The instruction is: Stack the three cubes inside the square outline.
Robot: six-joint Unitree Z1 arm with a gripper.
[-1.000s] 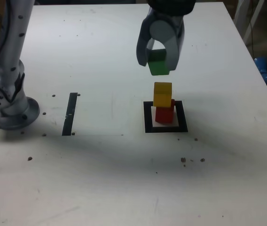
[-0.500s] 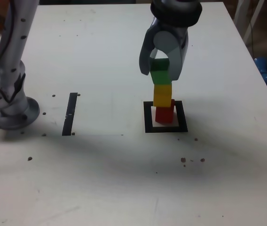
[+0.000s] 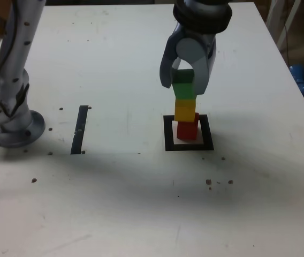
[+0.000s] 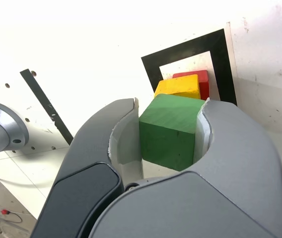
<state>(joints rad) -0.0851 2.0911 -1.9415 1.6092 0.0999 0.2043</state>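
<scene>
I should open my gripper now, because the green cube's lower edge (image 3: 184,98) meets the top of the yellow cube (image 3: 184,110) in the exterior view.
The red cube (image 3: 187,130) sits inside the black square outline (image 3: 169,140) with the yellow cube (image 3: 184,110) on top of it. The green cube (image 3: 183,88) rests right on the yellow one, and my gripper (image 3: 184,84) is shut on it from both sides. In the wrist view the two grey jaws clamp the green cube (image 4: 170,130); below it show the yellow cube (image 4: 178,86), a sliver of the red cube (image 4: 200,81) and the square outline (image 4: 180,52).
A thin black strip (image 3: 80,129) lies on the table toward the exterior view's left, near the arm's grey base (image 3: 10,120). Small dark specks dot the white tabletop (image 3: 114,193). A blue object (image 3: 299,75) sits past the table's right edge.
My gripper has come down with the green cube, from hanging above the yellow cube to setting it on top of the stack. The jaws have stayed shut.
</scene>
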